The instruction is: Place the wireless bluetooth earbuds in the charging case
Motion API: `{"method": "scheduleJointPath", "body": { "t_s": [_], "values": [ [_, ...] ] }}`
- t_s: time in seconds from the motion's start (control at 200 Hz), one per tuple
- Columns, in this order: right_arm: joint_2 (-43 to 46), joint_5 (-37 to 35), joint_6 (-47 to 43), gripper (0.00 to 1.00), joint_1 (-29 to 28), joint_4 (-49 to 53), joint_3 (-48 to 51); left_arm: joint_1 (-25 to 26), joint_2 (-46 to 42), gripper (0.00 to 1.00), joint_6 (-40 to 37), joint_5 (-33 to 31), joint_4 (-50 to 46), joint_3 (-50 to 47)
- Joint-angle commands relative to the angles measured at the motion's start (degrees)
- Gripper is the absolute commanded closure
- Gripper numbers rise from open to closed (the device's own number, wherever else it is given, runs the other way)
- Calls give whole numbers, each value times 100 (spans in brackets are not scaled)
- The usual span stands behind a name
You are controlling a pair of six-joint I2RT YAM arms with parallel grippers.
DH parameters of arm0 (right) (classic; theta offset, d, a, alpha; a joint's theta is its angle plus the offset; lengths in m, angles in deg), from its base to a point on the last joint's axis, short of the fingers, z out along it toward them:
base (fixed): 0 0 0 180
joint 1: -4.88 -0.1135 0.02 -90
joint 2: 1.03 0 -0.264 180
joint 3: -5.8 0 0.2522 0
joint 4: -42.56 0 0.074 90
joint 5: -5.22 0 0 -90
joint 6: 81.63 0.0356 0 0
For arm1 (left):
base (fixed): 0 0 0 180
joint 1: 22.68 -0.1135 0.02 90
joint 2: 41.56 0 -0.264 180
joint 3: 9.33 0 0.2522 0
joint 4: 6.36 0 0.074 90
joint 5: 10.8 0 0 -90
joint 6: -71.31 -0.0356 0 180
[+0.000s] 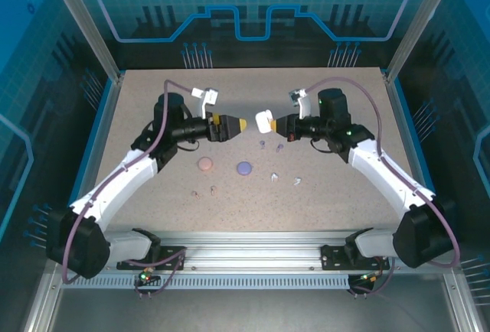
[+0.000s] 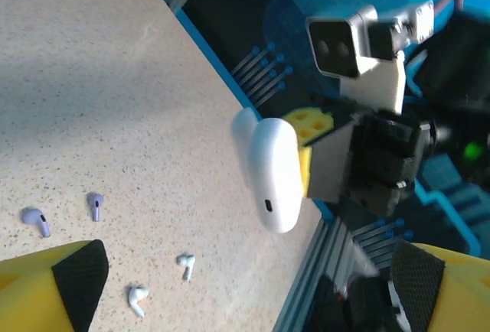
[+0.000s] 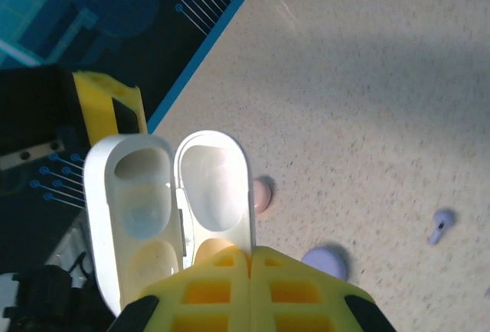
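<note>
I need to reach the white charging case [image 1: 264, 122] with my left gripper and grab the outer sides of its body. The hollows will then stay open, so the earbuds can be inserted.
The white charging case [image 3: 164, 194] hangs open above the table, both hollow halves facing the right wrist camera. My right gripper [image 3: 251, 255] is shut on the edge of one half. In the top view the case [image 1: 264, 122] sits at the tip of the right gripper [image 1: 276, 125]. The left gripper [image 1: 234, 126] faces it a short gap away, open and holding nothing. Its yellow fingers [image 2: 53, 286] stand wide apart, with the case's closed back [image 2: 272, 171] ahead of them. Two white earbuds [image 2: 186, 265] and two purple earbuds [image 2: 95, 205] lie on the table; two pink ones [image 1: 213, 190] lie nearer the left arm.
A pink case [image 1: 205, 164] and a purple case [image 1: 243, 168] rest shut on the table below the grippers. They also appear under the right gripper as the pink case [image 3: 262, 194] and the purple case [image 3: 325, 262]. The blue-edged table rim [image 2: 230, 95] runs behind the held case.
</note>
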Motion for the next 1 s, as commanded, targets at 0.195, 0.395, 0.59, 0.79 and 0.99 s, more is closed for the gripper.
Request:
{"method": "scheduleJointPath", "body": {
  "t_s": [0.195, 0.395, 0.59, 0.79, 0.99],
  "values": [
    [-442, 305, -2433, 100, 48, 2206, -1137, -41, 1361, 17, -2369, 1409, -3305, 1993],
    [-573, 543, -2807, 100, 34, 2498, -1203, -42, 2066, 36, -2959, 1981, -4171, 2753],
    [-726, 574, -2798, 100, -114, 2474, -1299, -25, 2439, 41, -3129, 2383, -4396, 3038],
    [-965, 531, -2763, 100, -229, 2440, -1502, 150, 2599, 43, -3252, 2408, -4495, 3033],
    [-1124, 532, -2737, 100, -287, 2408, -1594, 273, 2709, 51, -3292, 2414, -4465, 2994]
  ]
}}
